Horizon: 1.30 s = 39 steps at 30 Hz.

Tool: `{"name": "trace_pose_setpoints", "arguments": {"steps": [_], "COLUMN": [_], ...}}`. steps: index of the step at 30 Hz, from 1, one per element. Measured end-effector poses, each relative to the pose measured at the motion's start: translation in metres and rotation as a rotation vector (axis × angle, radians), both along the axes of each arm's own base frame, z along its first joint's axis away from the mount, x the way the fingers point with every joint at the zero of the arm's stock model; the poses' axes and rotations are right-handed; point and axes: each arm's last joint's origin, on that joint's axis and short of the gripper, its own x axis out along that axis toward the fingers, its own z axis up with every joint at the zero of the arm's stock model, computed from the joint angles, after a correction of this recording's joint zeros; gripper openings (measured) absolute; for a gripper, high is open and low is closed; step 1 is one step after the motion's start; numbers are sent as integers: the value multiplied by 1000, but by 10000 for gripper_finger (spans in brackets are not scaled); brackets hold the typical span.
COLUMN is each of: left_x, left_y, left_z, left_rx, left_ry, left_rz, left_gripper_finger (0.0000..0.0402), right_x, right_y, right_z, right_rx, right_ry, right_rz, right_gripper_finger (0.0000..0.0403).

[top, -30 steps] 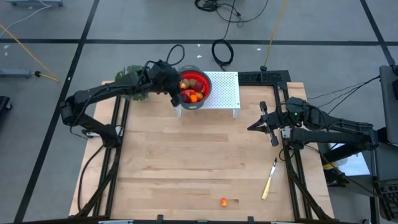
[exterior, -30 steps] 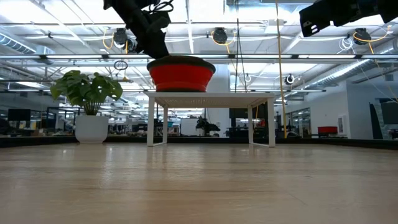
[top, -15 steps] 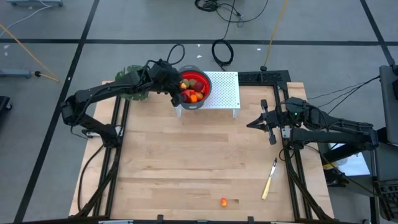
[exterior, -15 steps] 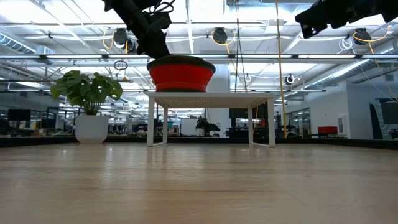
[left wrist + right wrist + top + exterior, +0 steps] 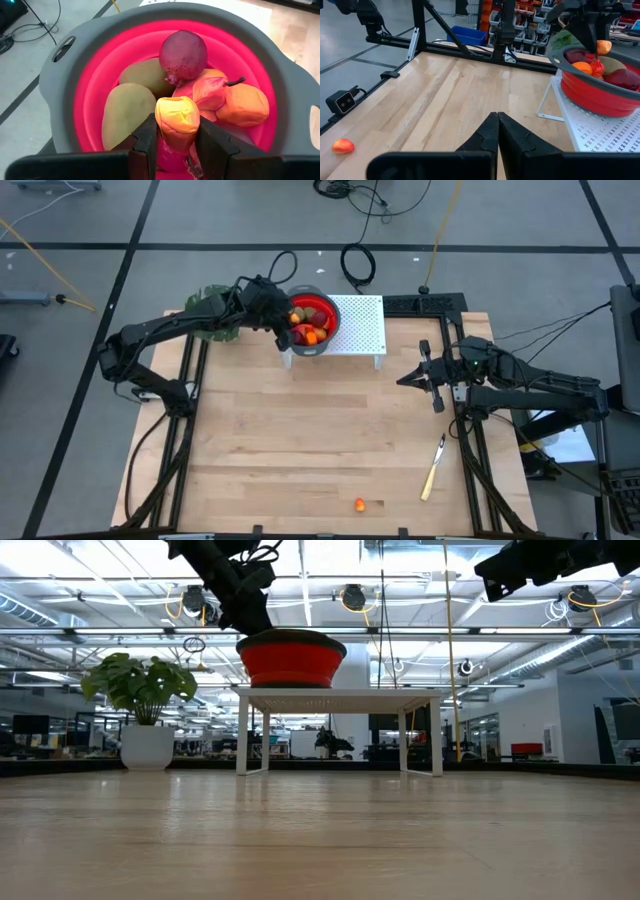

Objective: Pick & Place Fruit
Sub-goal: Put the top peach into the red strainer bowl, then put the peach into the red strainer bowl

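The orange-yellow fruit hangs inside the bowl's rim, over the fruit pile, and would rest in the red bowl, so it is time for my left gripper to open.
A red bowl with a grey rim (image 5: 331,315) stands on a white perforated stand (image 5: 362,330) at the table's far edge. It holds several toy fruits: olive-brown ovals (image 5: 125,112), a dark red round (image 5: 183,54) and orange pieces (image 5: 242,104). My left gripper (image 5: 177,145) hovers over the bowl's left part, shut on an orange-yellow fruit piece (image 5: 176,116). One small orange-red fruit (image 5: 360,504) lies on the table near the near edge. My right gripper (image 5: 497,127) is shut and held above the table's right side (image 5: 412,379). My left gripper pinches the orange-yellow fruit piece between its two fingers (image 5: 148,136), gripping its lower half (image 5: 176,131) from above, fingers pointing down into the bowl. The piece's upper end stands out past the fingertips. In the right wrist view the held piece (image 5: 603,47) hangs just over the fruit pile.
A pale-handled knife (image 5: 432,468) lies on the table's right side near the right arm. A leafy green plant in a white pot (image 5: 142,705) stands by the far left corner, beside the left arm. The wooden table (image 5: 300,440) is bare in its middle.
My right gripper has edged slightly toward the table's far edge. My left gripper and the fruit piece it holds have stayed over the bowl.
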Motion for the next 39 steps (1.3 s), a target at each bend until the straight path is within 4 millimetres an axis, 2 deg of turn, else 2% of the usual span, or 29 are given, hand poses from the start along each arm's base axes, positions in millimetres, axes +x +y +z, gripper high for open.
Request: {"name": "trace_pose_setpoints", "arguments": {"steps": [21, 32, 35, 39], "left_x": [-3, -1, -2, -7], "left_y": [-1, -1, 0, -2], "left_z": [-3, -3, 6, 34], "left_rx": [-40, -42, 27, 117], "left_ry": [31, 11, -30, -184], "left_rz": [18, 34, 30, 40], "left_gripper_finger": [107, 179, 189, 191], "right_x": [0, 0, 0, 0], "right_y": [0, 0, 0, 0], "right_z": [0, 0, 0, 0], "right_rx": [0, 11, 14, 22], "right_ry": [0, 1, 1, 3], "right_rz": [1, -1, -2, -1], "right_gripper_finger": [0, 0, 0, 0]}}
